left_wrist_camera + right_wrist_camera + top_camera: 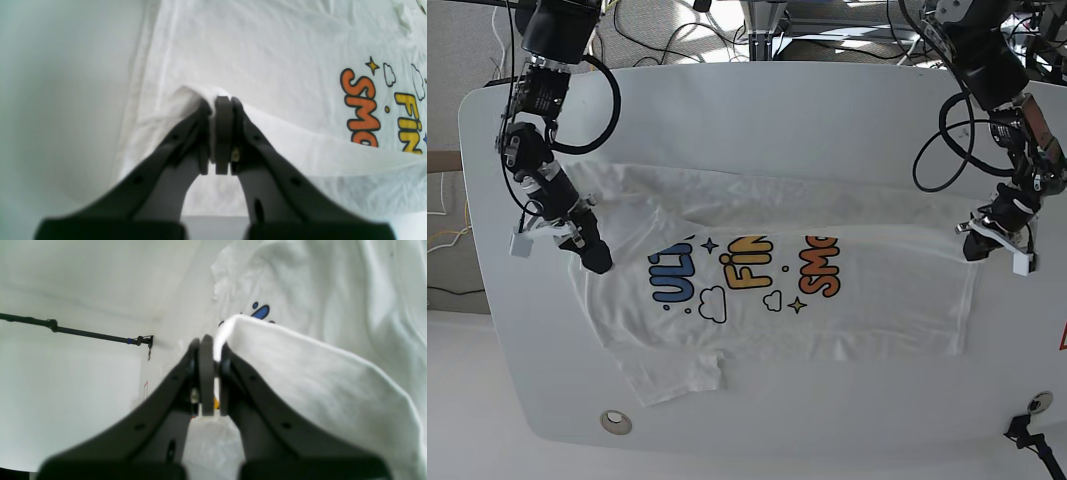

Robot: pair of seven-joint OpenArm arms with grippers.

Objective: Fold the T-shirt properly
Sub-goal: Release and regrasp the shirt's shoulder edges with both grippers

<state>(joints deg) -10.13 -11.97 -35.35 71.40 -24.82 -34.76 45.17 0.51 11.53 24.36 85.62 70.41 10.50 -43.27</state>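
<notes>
The pinched edge [957, 236] is still short of the spot [932, 198] on the T-shirt where it should be laid down, so my right gripper should move it about 3 cm outward and about 1 cm down before letting go.
The white T-shirt [757, 320] lies on the table with one edge held up by both grippers, print side up, reading "ULTRA", "FINE", "SMOL". In the base view my left gripper [968, 238] is at the shirt's right edge and my right gripper [597, 264] at its left edge. The left wrist view shows the left gripper [223, 101] shut on a pinched fold of the T-shirt [283, 50], with the orange "SMOL" print to its right. In the right wrist view the right gripper [213, 346] is shut on a raised edge of the T-shirt [317, 280], with blue print behind it.
The white table [827, 110] has rounded corners and a round grommet [613, 422] near its front left. Cables hang behind the far edge. A thin black rod [83, 331] crosses the right wrist view. A black jointed rod reaches in at the front right.
</notes>
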